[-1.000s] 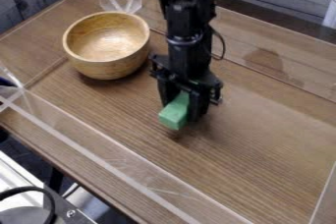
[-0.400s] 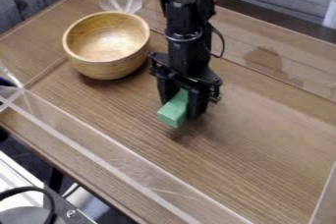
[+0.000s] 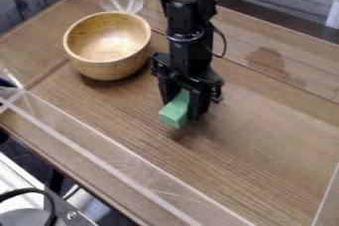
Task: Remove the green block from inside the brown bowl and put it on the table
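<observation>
My gripper is holding the green block [image 3: 176, 114] with its lower end at the wooden planks. The block would stay there if I opened now, so my gripper needs to let go of it.
My gripper [image 3: 181, 109] points straight down over the middle of the table [image 3: 252, 141] and is shut on the green block [image 3: 176, 114]. The block hangs between the black fingers with its lower end at or just above the wood; I cannot tell whether it touches. To the left and further back stands the brown bowl [image 3: 107, 45], with nothing inside its pale hollow. Bowl and block are about a hand's width apart.
Clear raised walls [image 3: 79, 131] run along the table's front and left edges. A dark smudge [image 3: 269, 61] marks the wood to the right of the arm. A black cable [image 3: 27, 205] lies below the table at the lower left.
</observation>
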